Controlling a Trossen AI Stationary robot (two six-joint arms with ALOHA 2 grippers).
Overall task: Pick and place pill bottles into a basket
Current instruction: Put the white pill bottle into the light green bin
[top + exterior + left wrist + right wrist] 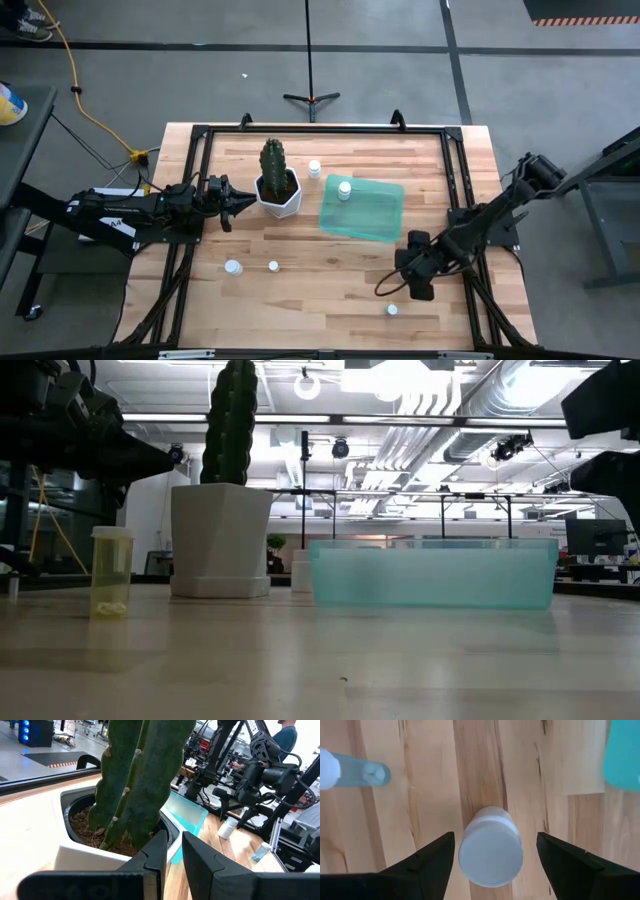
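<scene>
The fingers of the robot's right gripper are level beside the bottle's white cap (490,857), so the gripper should close on the pill bottle. Closing now would catch it.
A white-capped pill bottle (491,852) stands upright on the wooden table. My right gripper (492,857) points down over it, open, one finger on each side of the cap and clear of it. In the high view this gripper (415,285) hides that bottle. The teal basket (362,208) lies mid-table, with one bottle (344,188) at its far left corner. Other bottles rest on the table (314,168), (233,267), (273,266), (392,310). My left gripper (172,855) waits level beside the cactus pot (279,192), a narrow gap between its fingers, holding nothing.
The white faceted pot with the cactus (220,540) stands left of the basket (432,572). A translucent bottle (350,772) stands upright near my right gripper. A black frame (455,150) runs round the table. Bare wood lies along the near edge.
</scene>
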